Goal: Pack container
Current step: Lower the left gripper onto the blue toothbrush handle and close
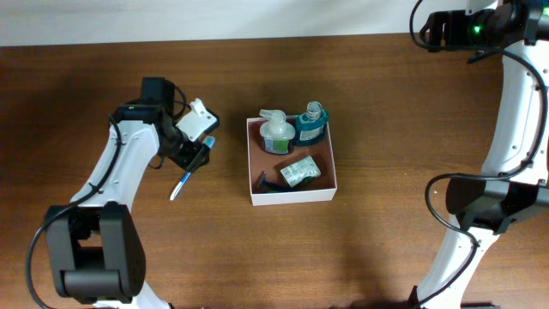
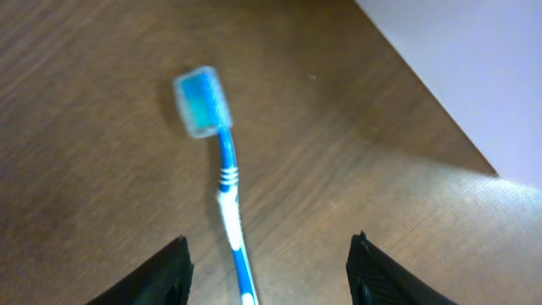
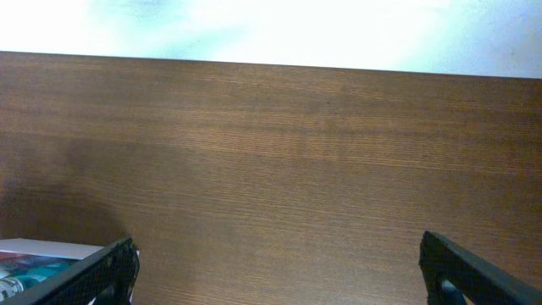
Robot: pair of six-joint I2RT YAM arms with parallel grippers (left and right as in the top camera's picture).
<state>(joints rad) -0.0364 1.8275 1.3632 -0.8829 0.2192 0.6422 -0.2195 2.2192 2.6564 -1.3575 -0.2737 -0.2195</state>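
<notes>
I should grab the toothbrush mid-handle (image 1: 186, 176) with my left gripper next and leave its covered head free. Then I can lay the toothbrush lengthwise inside the container (image 1: 254, 163).
The container (image 1: 254, 163) is a shallow white-walled box with a reddish-brown floor at mid-table. It holds a white pump bottle (image 1: 274, 130), a blue bottle (image 1: 310, 125), a small packet (image 1: 300, 170) and a dark item (image 1: 270, 181). A blue and white toothbrush (image 1: 183, 180) lies on the table left of it. It also shows in the left wrist view (image 2: 225, 182). My left gripper (image 1: 192, 157) (image 2: 267, 263) is open above the toothbrush, its fingers either side of the handle. My right gripper (image 3: 275, 258) is open and empty over bare table at the right.
The wooden table (image 1: 386, 103) runs back to a pale wall (image 3: 271, 25). A corner of the container (image 3: 34, 251) shows at the lower left of the right wrist view. The right arm (image 1: 515, 112) stands along the right edge.
</notes>
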